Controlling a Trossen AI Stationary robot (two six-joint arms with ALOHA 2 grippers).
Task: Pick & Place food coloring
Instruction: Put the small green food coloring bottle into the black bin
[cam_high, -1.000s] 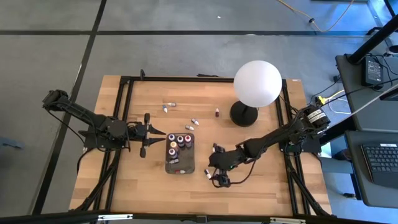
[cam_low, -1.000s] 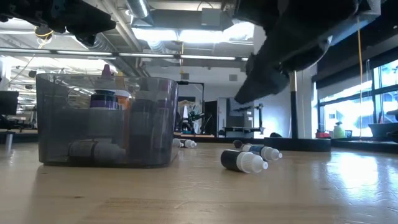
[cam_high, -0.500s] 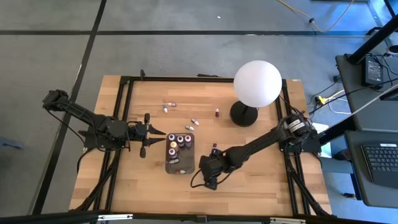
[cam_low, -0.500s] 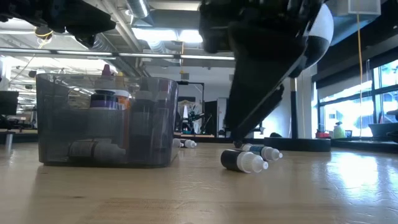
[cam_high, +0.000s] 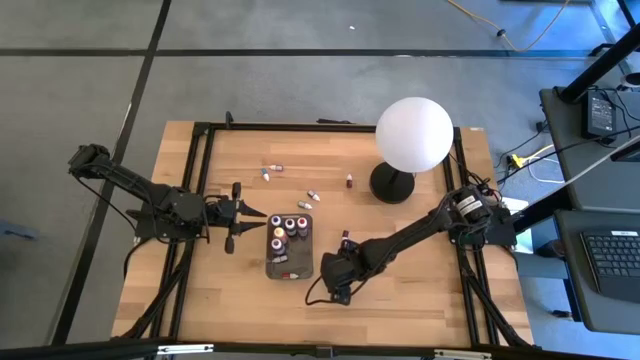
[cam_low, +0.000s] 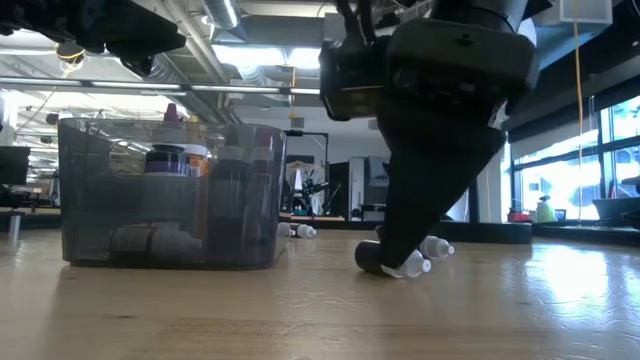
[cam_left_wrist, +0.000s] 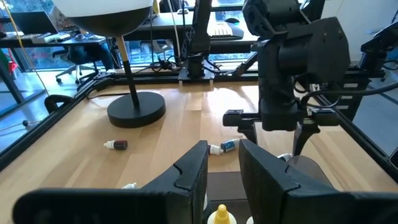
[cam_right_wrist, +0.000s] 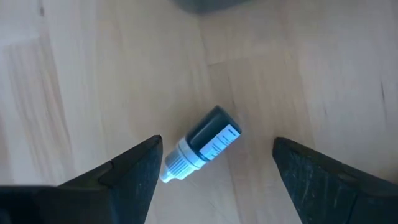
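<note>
The small dark bottle needs to go in the dark grey tray, so my right gripper should next grab it by its white end with the cap (cam_right_wrist: 181, 162).
The food coloring nearest my right gripper is a small dark bottle with a white cap (cam_right_wrist: 202, 146), lying on its side on the wood. My right gripper (cam_right_wrist: 214, 165) is open and points straight down over it, one finger on each side, clear of it. The low view shows that gripper (cam_low: 400, 255) down at the tabletop around the bottle (cam_low: 388, 262). Several more bottles stand or lie in the dark grey tray (cam_high: 290, 262). My left gripper (cam_high: 250, 212) is open and waits left of the tray.
Loose bottles lie scattered on the far half of the table (cam_high: 268, 166) (cam_high: 313, 194) (cam_high: 349, 181), and one (cam_high: 345, 238) lies just past my right gripper. The white globe lamp (cam_high: 414, 133) stands on its black base (cam_high: 393, 183) at the far right. The tray's wall (cam_low: 170, 195) is close on the left.
My right gripper has moved toward the table's left, nearer the tray, and come down from a short way above the table until its open fingers stand around the lying bottle. The bottle has stayed where it was. The left arm has kept still.
</note>
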